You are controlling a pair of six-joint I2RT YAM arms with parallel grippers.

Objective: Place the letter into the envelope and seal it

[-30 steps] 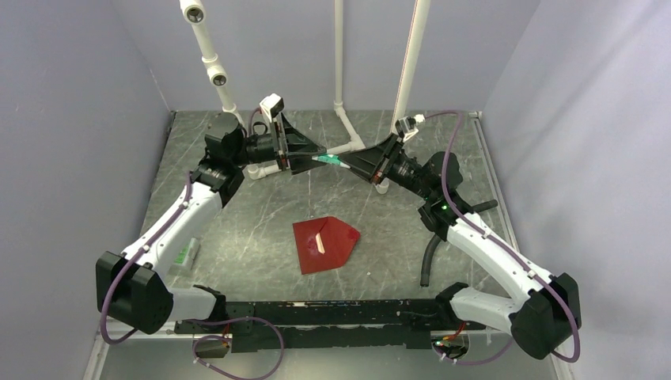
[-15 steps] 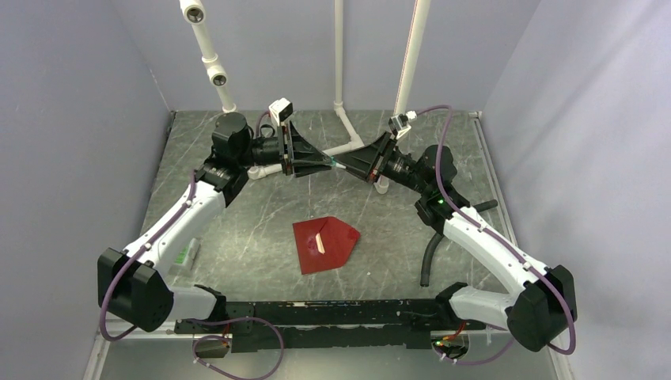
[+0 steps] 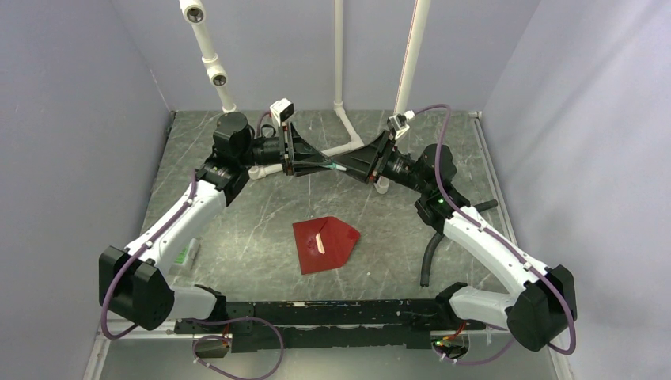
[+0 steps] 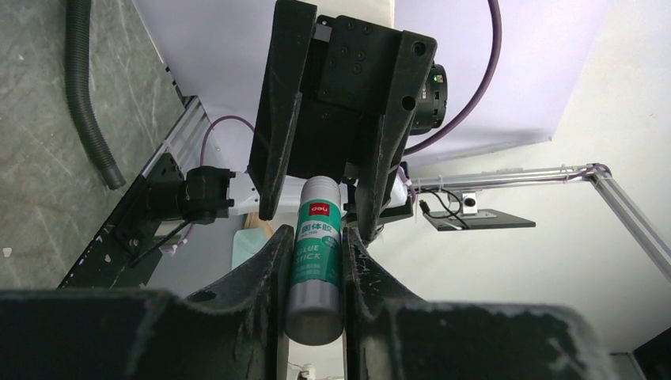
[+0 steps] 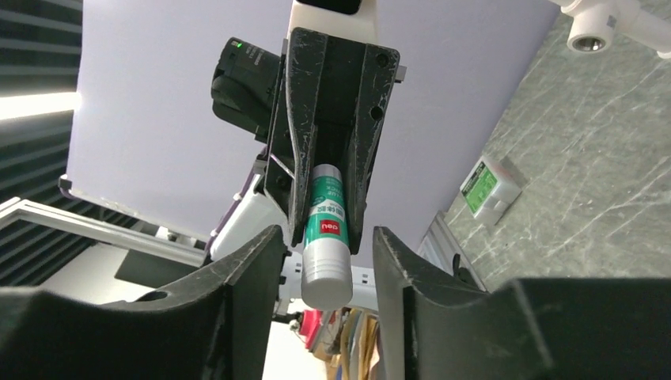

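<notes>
My right gripper should close on the glue stick's cap now, because my fingertips reach past the end of the cap.
The dark red envelope [image 3: 326,245] lies flat on the table's middle, its pointed flap to the right. A narrow pale strip [image 3: 320,240] shows on it; no full letter sheet is visible. Both grippers meet in the air at the back centre. My left gripper [image 3: 327,165] [image 4: 316,237] is shut on a green-and-white glue stick [image 3: 335,167] [image 4: 318,245]. My right gripper [image 3: 343,169] [image 5: 328,241] is open, its jaws standing either side of the stick's grey cap end [image 5: 326,273] with gaps on both sides.
A green-and-white card packet [image 3: 184,255] [image 5: 490,184] lies at the left near the left arm. A black corrugated hose [image 3: 431,253] [image 4: 87,103] lies at the right. White pipes [image 3: 348,131] stand at the back.
The two grippers have closed in on each other at the back centre. The right gripper's open jaws now surround the end of the glue stick held by the left. The envelope has not moved.
</notes>
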